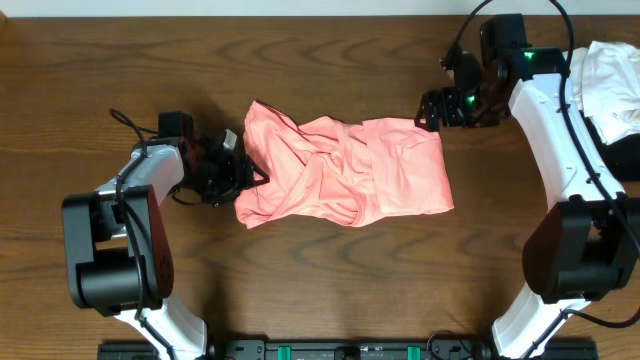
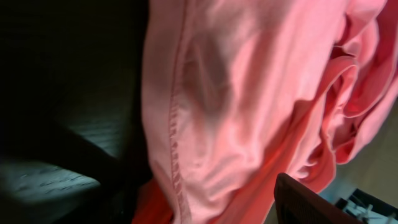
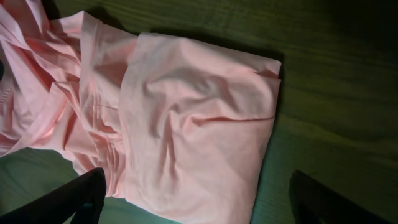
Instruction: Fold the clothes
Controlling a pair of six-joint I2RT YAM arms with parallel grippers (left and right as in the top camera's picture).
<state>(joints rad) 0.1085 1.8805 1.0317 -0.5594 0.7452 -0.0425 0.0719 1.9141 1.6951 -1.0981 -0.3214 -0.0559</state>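
Note:
I will pick up the salmon-pink garment (image 1: 345, 170) next with my left gripper by its stitched hem at its outer edge (image 1: 250, 180), to fold that end over the garment's smoother part.
A salmon-pink garment (image 1: 345, 170) lies crumpled in the middle of the wooden table. My left gripper (image 1: 243, 168) is at its left edge. In the left wrist view the pink cloth (image 2: 236, 93) with a stitched hem covers about half the frame and lies between the spread fingers (image 2: 193, 202); only the right finger shows clearly, the left one is lost in shadow. My right gripper (image 1: 435, 108) is open just off the garment's far right corner. In the right wrist view its fingers (image 3: 199, 202) are wide apart above the smoother right part of the garment (image 3: 186, 118), not touching it.
A pile of white clothes (image 1: 615, 75) lies at the far right edge of the table, behind the right arm. Bare wooden table (image 1: 330, 270) surrounds the pink garment in front and behind.

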